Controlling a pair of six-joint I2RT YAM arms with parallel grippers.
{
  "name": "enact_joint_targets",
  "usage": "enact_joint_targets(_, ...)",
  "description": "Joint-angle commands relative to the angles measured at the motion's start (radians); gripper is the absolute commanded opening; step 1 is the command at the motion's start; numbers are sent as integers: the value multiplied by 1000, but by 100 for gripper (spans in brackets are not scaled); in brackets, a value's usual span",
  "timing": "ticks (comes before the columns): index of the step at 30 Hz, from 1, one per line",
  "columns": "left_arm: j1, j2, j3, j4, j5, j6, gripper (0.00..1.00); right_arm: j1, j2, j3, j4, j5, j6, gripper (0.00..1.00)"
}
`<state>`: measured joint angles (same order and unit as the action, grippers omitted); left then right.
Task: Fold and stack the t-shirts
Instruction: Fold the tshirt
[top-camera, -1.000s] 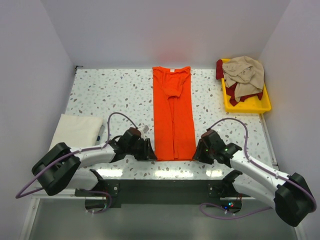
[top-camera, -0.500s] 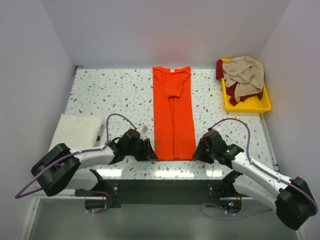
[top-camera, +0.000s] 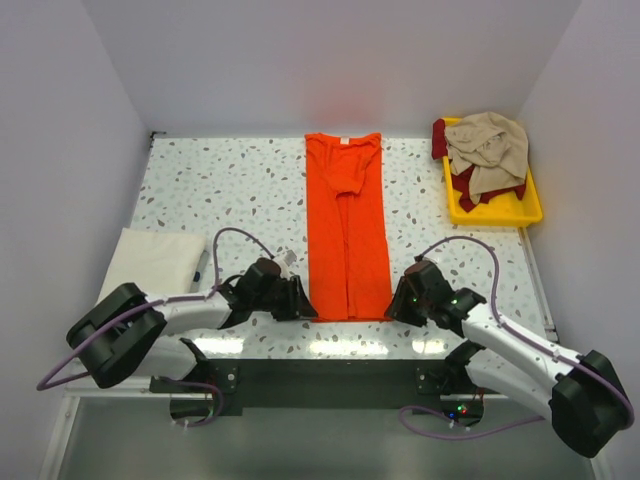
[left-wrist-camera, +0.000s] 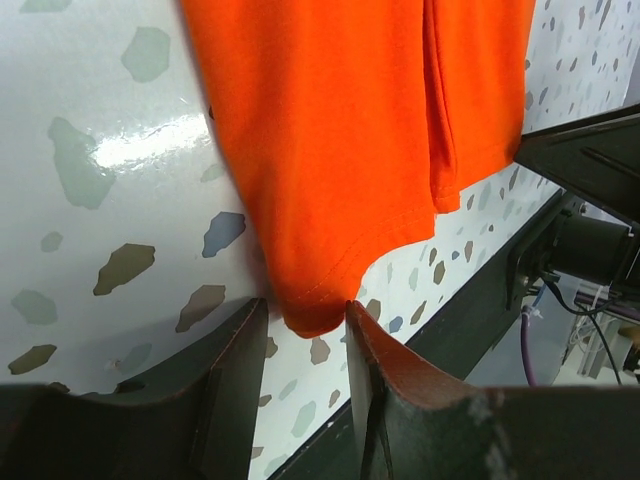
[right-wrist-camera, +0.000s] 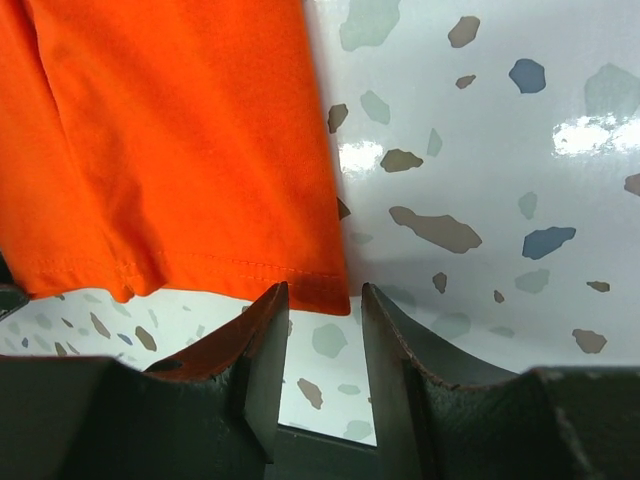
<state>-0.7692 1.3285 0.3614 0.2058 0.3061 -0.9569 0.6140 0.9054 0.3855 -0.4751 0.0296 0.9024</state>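
The orange t-shirt's hem corner (top-camera: 314, 318) (left-wrist-camera: 315, 311) is between the open fingers of my left gripper, so I should close them on it.
The bright orange t-shirt (top-camera: 346, 230) lies flat in a long narrow strip down the middle of the speckled table, neck tag at the far end. My left gripper (top-camera: 303, 302) sits low at its near left corner. In the left wrist view that corner (left-wrist-camera: 310, 310) pokes between the tips of my parted left gripper (left-wrist-camera: 305, 312). My right gripper (top-camera: 396, 300) is at the near right corner. In the right wrist view the hem corner (right-wrist-camera: 320, 280) lies just at the tips of my right gripper (right-wrist-camera: 322, 295), whose jaws stand apart and do not pinch the cloth.
A yellow tray (top-camera: 530, 212) at the back right holds a crumpled beige t-shirt (top-camera: 490, 145) over a dark red one (top-camera: 465, 182). A folded cream-white t-shirt (top-camera: 150, 262) lies at the left. The table's dark front edge (top-camera: 320, 380) runs just in front of both grippers.
The right jaws have narrowed a little around the hem corner. Both arms have barely shifted, and the orange shirt lies as before.
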Motion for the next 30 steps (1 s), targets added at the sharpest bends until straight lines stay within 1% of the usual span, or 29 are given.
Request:
enact_joint_targets(1, -8, 23, -4, 47, -1, -13, 41, -5, 21, -19, 42, -19, 16, 39)
enact_joint_targets(5, -16, 32, 5, 9, -25, -11, 38, -7, 39, -31, 61, -26, 18, 37)
enact_joint_targets(7, -22, 38, 8, 6, -32, -9, 37, -5, 46, -37, 75, -28, 16, 35)
enact_joint_targets(10, -34, 57, 16, 7, -38, -16, 33, -5, 69, -39, 101, -51, 9, 31)
enact_joint_targets(11, -38, 66, 17, 9, -38, -19, 29, -5, 82, -39, 113, -62, 7, 29)
enact_joint_targets(12, -42, 70, 20, 9, -39, -19, 26, -5, 90, -40, 121, -69, 7, 27)
enact_joint_targets(13, -47, 77, 27, 4, -39, -19, 24, -3, 95, -40, 125, -77, 6, 24)
enact_joint_targets(14, -47, 81, 30, -2, -42, -19, 18, -3, 101, -42, 134, -91, 6, 20)
enact_joint_targets(15, -50, 80, 34, -9, -45, -13, 16, -3, 107, -43, 135, -99, 4, 12)
enact_joint_targets(18, -51, 63, 45, -48, -61, 1, 6, -3, 98, -48, 129, -121, 6, 0)
enact_joint_targets(20, -53, 48, 62, -98, -67, 15, 0, -2, 70, -54, 119, -135, 3, 0)
enact_joint_targets(23, -56, 17, 68, -161, -79, 38, 0, 23, 32, -59, 92, -143, 15, 0)
enact_joint_targets(26, -62, -30, 60, -218, -93, 53, 0, 87, -5, -63, 63, -112, 46, 0)
enact_joint_targets(27, -65, -44, 59, -267, -94, 61, 0, 136, -13, -63, 56, -100, 73, 0)
enact_joint_targets(29, -82, -89, 53, -299, -104, 61, 0, 199, -36, -59, 35, -57, 107, 0)
enact_joint_targets(30, -93, -104, 53, -331, -114, 58, 0, 252, -42, -56, 26, -44, 142, 0)
